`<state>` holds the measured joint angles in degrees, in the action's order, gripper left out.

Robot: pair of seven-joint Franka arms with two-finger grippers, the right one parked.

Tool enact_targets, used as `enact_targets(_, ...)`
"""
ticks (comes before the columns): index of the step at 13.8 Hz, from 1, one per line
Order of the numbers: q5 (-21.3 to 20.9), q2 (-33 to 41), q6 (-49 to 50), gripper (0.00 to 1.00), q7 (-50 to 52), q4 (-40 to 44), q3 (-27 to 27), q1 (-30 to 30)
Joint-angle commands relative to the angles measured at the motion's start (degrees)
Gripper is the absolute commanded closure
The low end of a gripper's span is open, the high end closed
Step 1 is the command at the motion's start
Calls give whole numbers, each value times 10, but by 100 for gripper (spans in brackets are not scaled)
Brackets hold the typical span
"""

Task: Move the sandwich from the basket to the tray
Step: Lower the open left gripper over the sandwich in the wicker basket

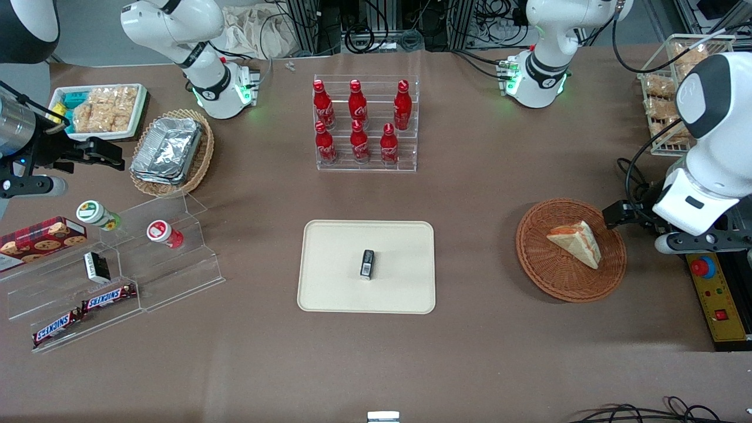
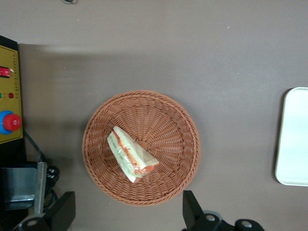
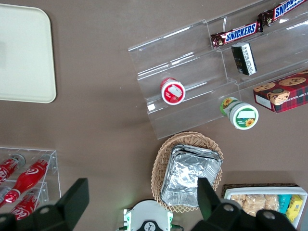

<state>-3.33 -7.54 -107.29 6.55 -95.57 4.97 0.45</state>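
Note:
My gripper grabs the sandwich by its flat bread sides next, to place it on the tray. Its filling edge [image 2: 129,153] lies up between them.
The sandwich [image 1: 577,242], a pale bread wedge with orange and green filling, lies in the round reddish-brown basket [image 1: 558,276] toward the working arm's end of the table. The cream tray [image 1: 329,282] lies at mid-table with a small black packet [image 1: 367,264] on it. My left gripper [image 1: 623,214] hovers above the basket's edge, open and empty. In the left wrist view the sandwich [image 2: 131,154] sits in the basket [image 2: 168,125], the gripper [image 2: 129,214] has its fingers [image 2: 192,211] spread wide clear of the basket's rim, and the tray's edge [image 2: 293,139] shows.
A yellow control box with a red button [image 1: 717,294] lies beside the basket. A rack of red bottles [image 1: 365,126] stands farther from the front camera than the tray. An acrylic stand with snacks [image 1: 117,276] and an oval basket of foil containers [image 1: 170,151] lie toward the parked arm's end.

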Motion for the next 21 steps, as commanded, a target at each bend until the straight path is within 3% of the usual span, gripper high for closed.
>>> enact_targets(1,-12,-11,18,0,5,19,-6,-8)
enact_targets(7,-12,-23,16,0,29,9,-6,-7)
enact_targets(11,-4,-22,7,0,231,-35,-7,-5)
enact_targets(15,-7,1,-105,0,301,-155,-11,10)
enact_targets(18,-6,1,-122,0,318,-191,-11,28)
enact_targets(21,-5,12,-239,0,320,-282,-11,42)
